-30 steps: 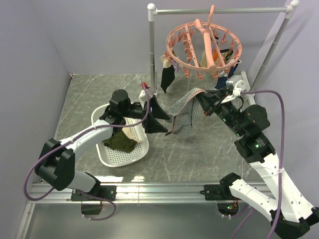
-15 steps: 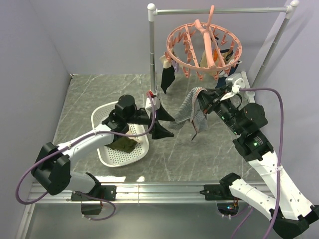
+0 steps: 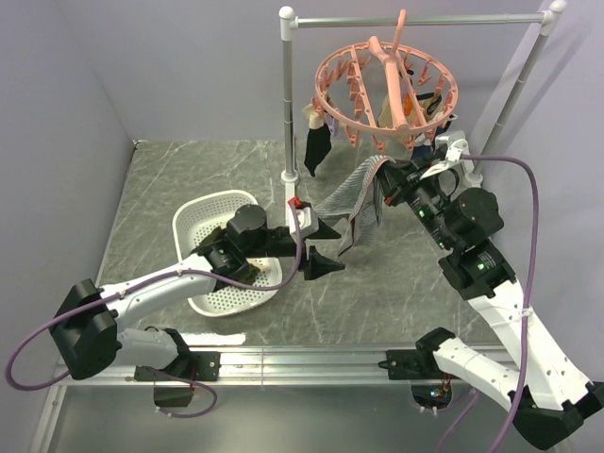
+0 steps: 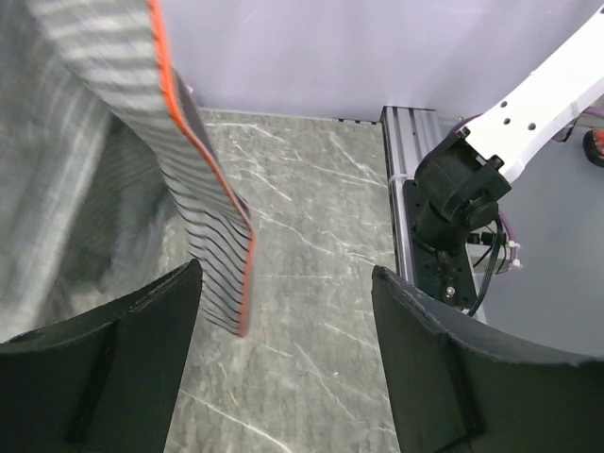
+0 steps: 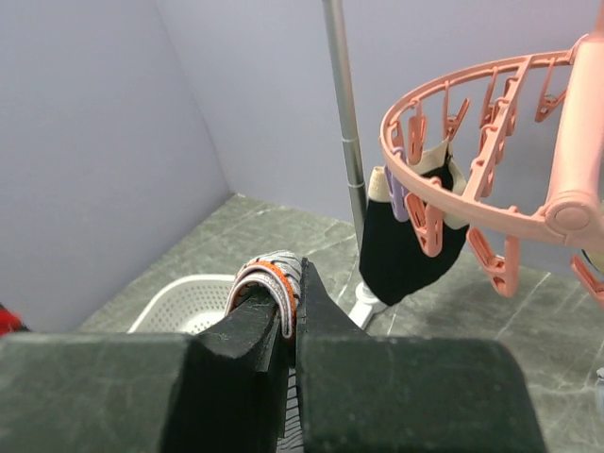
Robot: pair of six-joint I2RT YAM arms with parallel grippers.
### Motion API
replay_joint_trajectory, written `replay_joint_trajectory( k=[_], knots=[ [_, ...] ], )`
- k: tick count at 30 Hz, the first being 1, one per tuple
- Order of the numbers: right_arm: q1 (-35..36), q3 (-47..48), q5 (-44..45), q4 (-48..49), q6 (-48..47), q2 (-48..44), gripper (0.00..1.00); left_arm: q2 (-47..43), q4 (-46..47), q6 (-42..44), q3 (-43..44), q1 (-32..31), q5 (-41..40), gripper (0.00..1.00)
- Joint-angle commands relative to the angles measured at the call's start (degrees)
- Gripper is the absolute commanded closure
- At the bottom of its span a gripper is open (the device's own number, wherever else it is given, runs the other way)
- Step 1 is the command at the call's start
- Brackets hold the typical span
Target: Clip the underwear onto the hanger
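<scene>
The underwear needs to be spread flat for clipping, so my left gripper will next grab the underwear's orange-trimmed edge at its loose end.
My right gripper is shut on a folded edge of the grey-and-white striped underwear, which hangs down from it just below the front of the pink hanger. In the right wrist view the jaws pinch the underwear's orange-trimmed fold, with the hanger's ring of pegs up to the right. My left gripper is open and empty, low beside the hanging cloth. In the left wrist view the underwear hangs ahead of the open left gripper, untouched.
A white perforated basket with an olive garment sits at the left. The grey rail stand carries the hanger. A dark garment and others are clipped to the ring. The right arm's base shows in the left wrist view.
My left gripper has moved right and toward the table's near side, open. My right gripper has lifted the underwear up and back, closer to the hanger.
</scene>
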Motion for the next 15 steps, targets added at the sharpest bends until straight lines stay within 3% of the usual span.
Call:
replay_joint_trajectory(
  k=[1, 8, 15],
  knots=[
    [0.3, 4.0, 3.0, 2.9, 2.6, 0.2, 1.0, 1.6, 3.4, 1.2, -0.7, -1.8, -2.8, 0.22],
    [0.3, 4.7, 4.1, 1.8, 5.0, 0.2, 1.0, 7.0, 5.3, 0.9, 1.3, -3.6, -14.6, 0.23],
    [0.3, 4.4, 6.9, 1.2, 6.9, -0.4, 1.0, 10.8, 5.1, 0.7, 5.8, -3.8, -13.9, 0.26]
  ],
)
